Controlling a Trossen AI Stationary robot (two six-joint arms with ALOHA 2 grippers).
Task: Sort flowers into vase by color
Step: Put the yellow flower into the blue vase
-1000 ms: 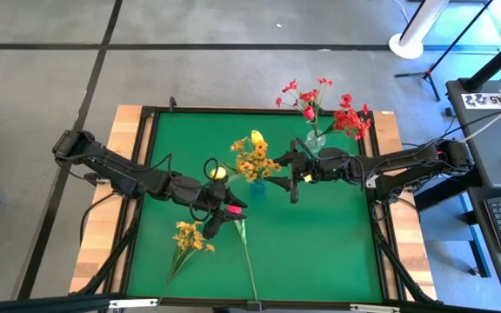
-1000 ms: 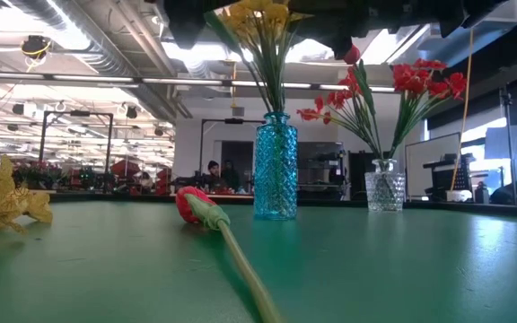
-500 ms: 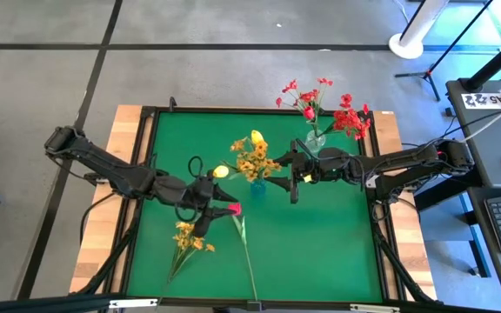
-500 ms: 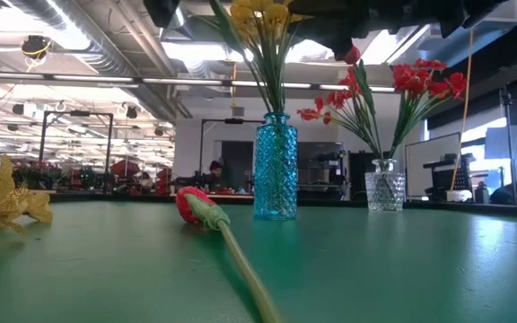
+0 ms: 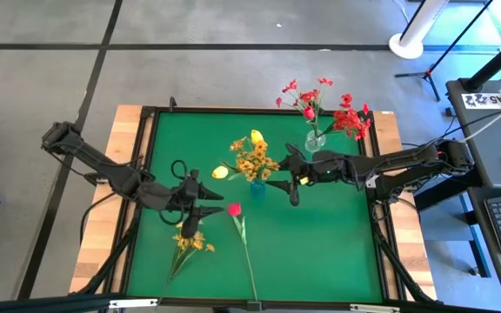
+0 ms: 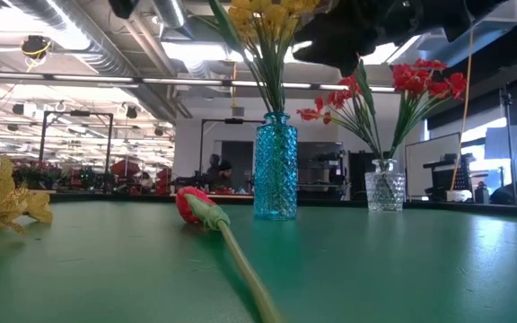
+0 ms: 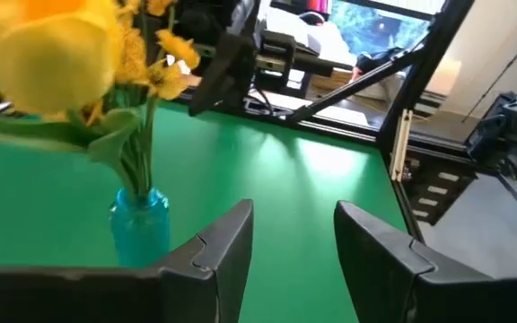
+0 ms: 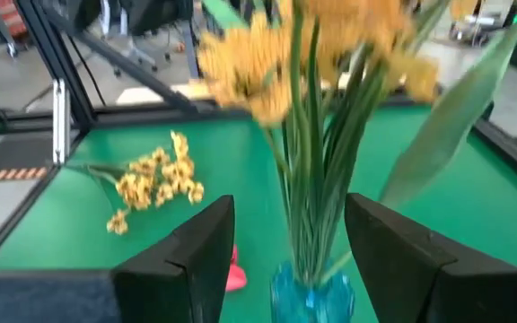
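My left gripper is going to grab the yellow-orange cluster by its green stems, so its blossoms stay free to show above the blue vase (image 5: 257,185).
A blue vase (image 5: 257,185) mid-table holds yellow blossoms and a yellow tulip (image 5: 220,172) that leans out toward the left. A clear vase (image 5: 315,139) at the far right holds red flowers (image 5: 348,120). A red tulip (image 5: 234,209) lies flat on the mat, its stem running toward the near edge. A yellow-orange blossom cluster (image 5: 190,237) lies at the near left. My left gripper (image 5: 205,202) hovers open left of the blue vase (image 7: 139,224), with nothing between its fingers (image 7: 232,238). My right gripper (image 5: 287,181) hovers open just right of the vase, facing its stems (image 8: 317,179).
The green mat (image 5: 320,252) has bare room on its near right half. A black frame (image 5: 150,117) borders the mat, with wooden table edges outside it. Both arms reach in above the mat, the left arm over the lying cluster and beside the red tulip.
My left gripper has drawn back from the blue vase toward the table's left edge and risen, still open. The red tulip's head, under it before, now lies uncovered. My right gripper has tipped a little further downward in place. The flowers have kept still.
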